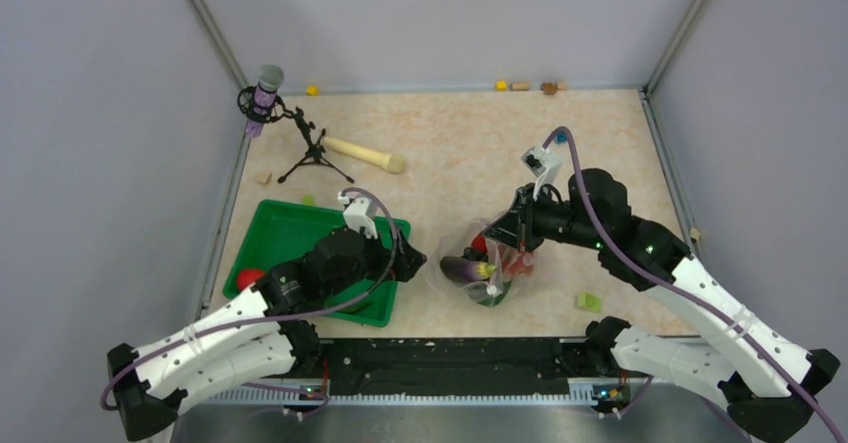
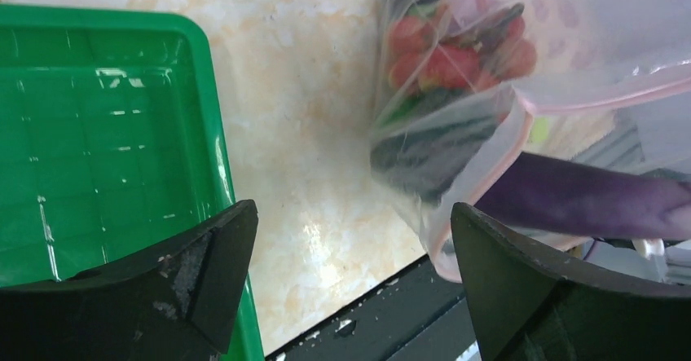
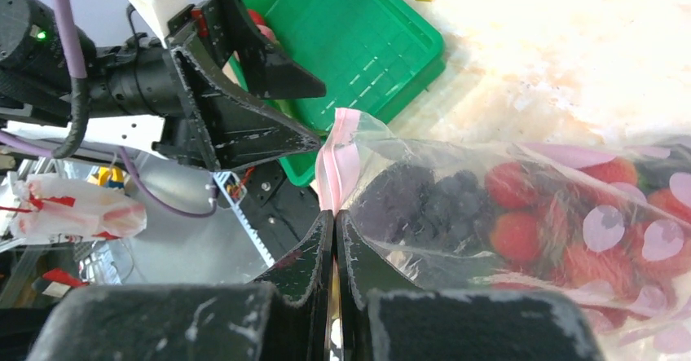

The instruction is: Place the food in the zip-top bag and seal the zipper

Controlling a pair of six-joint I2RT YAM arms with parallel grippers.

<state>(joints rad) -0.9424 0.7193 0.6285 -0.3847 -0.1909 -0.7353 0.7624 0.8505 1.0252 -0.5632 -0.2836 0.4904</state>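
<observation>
My left gripper takes the zip-top bag [image 1: 487, 275] by its pink zipper edge nearest the green tray next, to keep the bag's opening open for the eggplant.
The clear zip-top bag [image 1: 487, 275] lies on the table right of the green tray [image 1: 290, 225]. A dark purple eggplant [image 1: 463, 268] sticks out of its mouth. The right wrist view shows dark berries [image 3: 432, 206] and red strawberries [image 3: 513, 232] inside. My right gripper [image 3: 335, 214] is shut on the pink zipper [image 3: 336, 161] at one end of the mouth. My left gripper [image 2: 354, 239] is open with nothing between its jaws, over the tray's right edge, just left of the bag [image 2: 456, 92] and the eggplant [image 2: 587, 198]. One red piece of food [image 1: 250, 278] lies in the tray.
A beige microphone [image 1: 365, 155] and a microphone on a tripod [image 1: 268, 98] stand behind the tray. A green block [image 1: 588, 302] lies right of the bag, and small blocks sit along the back wall. The black base rail [image 1: 450, 355] runs along the near edge.
</observation>
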